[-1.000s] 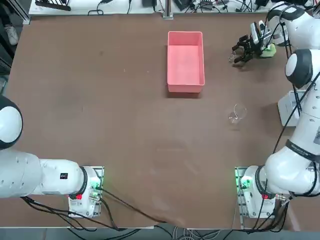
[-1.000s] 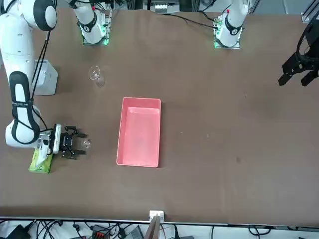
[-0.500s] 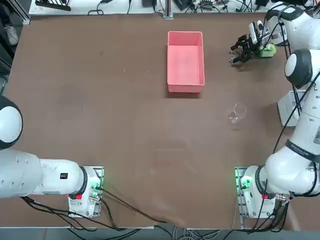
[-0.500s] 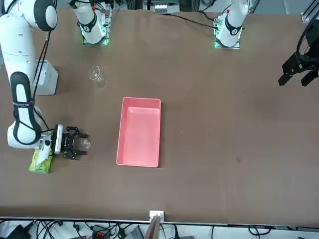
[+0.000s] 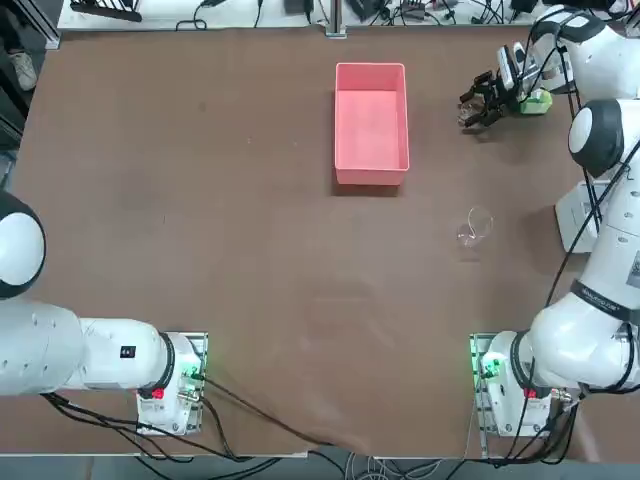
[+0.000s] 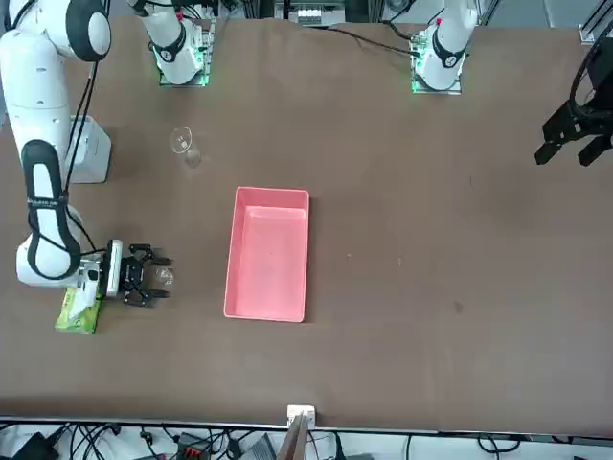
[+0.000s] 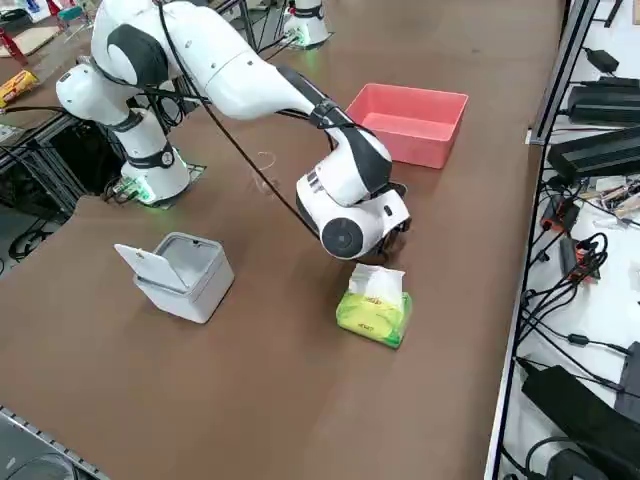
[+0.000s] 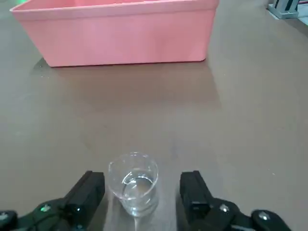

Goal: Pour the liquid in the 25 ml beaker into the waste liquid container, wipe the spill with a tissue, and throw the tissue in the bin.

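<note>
The open 25 ml beaker has liquid (image 8: pixel 137 186) in it, so my right gripper should next grab its sides, below the beaker's rim (image 8: pixel 137 197), to hold it upright.
The 25 ml beaker (image 8: pixel 134 183) is a tiny clear glass with a little liquid, standing upright on the brown table. My right gripper (image 8: pixel 141 178) is open and level with it, one black finger on each side, and neither finger touches the glass. From the front, the gripper (image 6: pixel 153 278) and beaker (image 6: pixel 166 278) sit at the table's left side, beside the tissue pack. The pink tray (image 5: pixel 371 120) stands a short way ahead of the gripper. No loose tissue shows; a white sheet sticks out of the yellow-green pack (image 7: pixel 374 305). The small grey bin (image 7: pixel 185 272) stands with its lid open.
A larger clear glass beaker (image 5: pixel 475 227) stands between the bin and the table's middle, nearer the robot than the gripper. The right arm's wrist (image 7: pixel 350 205) arches low over the table next to the tissue pack. Cables and power strips lie beyond the far edge.
My right gripper has edged a little away from the robot's base and toward the tray, so the small beaker now sits between its fingers. Nothing else has moved.
</note>
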Available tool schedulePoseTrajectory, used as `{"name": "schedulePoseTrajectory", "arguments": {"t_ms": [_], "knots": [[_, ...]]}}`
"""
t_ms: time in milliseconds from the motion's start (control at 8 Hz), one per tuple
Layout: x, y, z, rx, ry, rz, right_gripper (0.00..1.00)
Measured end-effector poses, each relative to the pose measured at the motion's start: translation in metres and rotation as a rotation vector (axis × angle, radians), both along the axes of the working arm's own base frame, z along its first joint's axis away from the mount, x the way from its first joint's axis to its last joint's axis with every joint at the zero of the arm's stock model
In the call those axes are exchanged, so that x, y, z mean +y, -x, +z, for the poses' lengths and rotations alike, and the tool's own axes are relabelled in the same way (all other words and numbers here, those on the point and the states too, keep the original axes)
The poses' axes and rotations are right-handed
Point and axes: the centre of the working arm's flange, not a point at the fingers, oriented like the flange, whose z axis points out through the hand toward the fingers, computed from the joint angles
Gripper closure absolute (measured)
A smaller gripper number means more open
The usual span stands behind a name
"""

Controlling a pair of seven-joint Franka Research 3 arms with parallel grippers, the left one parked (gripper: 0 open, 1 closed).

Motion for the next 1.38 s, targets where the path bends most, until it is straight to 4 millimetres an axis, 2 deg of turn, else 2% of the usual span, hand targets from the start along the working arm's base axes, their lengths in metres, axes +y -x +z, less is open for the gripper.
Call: {"name": "schedulePoseTrajectory", "arguments": {"t_ms": [250,875,1125,1250,1375], "knots": [[0.0011,-0.0005,-0.0006,0.0,0.0,0.002,0.15],[0.0015,0.0,-0.0046,0.004,-0.001,0.002,0.16],[0.0016,0.0004,-0.0058,0.005,-0.002,0.003,0.29],[0.0016,0.0004,-0.0058,0.005,-0.002,0.004,0.45],[0.0016,0.0004,-0.0058,0.005,-0.002,0.004,0.46]]}}
